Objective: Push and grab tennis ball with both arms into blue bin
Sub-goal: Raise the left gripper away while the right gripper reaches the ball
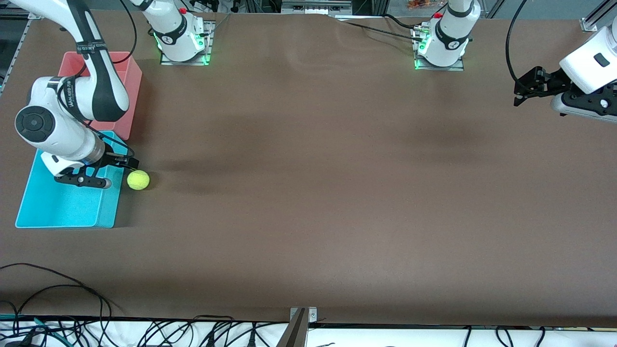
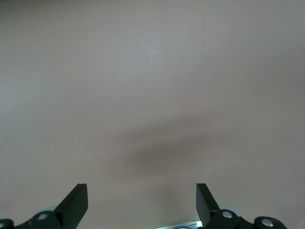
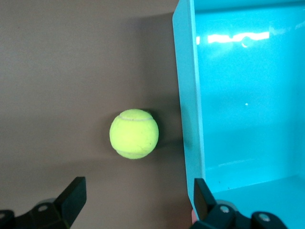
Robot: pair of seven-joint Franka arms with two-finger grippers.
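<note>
My right gripper grabs the round sides of the tennis ball next, to get the ball into the blue bin.
The tennis ball lies on the brown table just outside the blue bin, beside the bin wall that faces the left arm's end. In the right wrist view the ball sits on the table next to the bin wall, ahead of my fingers. My right gripper is open and empty, hovering over the bin's edge close to the ball; it also shows in the right wrist view. My left gripper waits open and empty in the air over the left arm's end of the table, with only bare table below it.
A pink bin stands against the blue bin, farther from the front camera. The two arm bases stand along the table's farther edge. Black cables lie along the edge nearest the camera.
</note>
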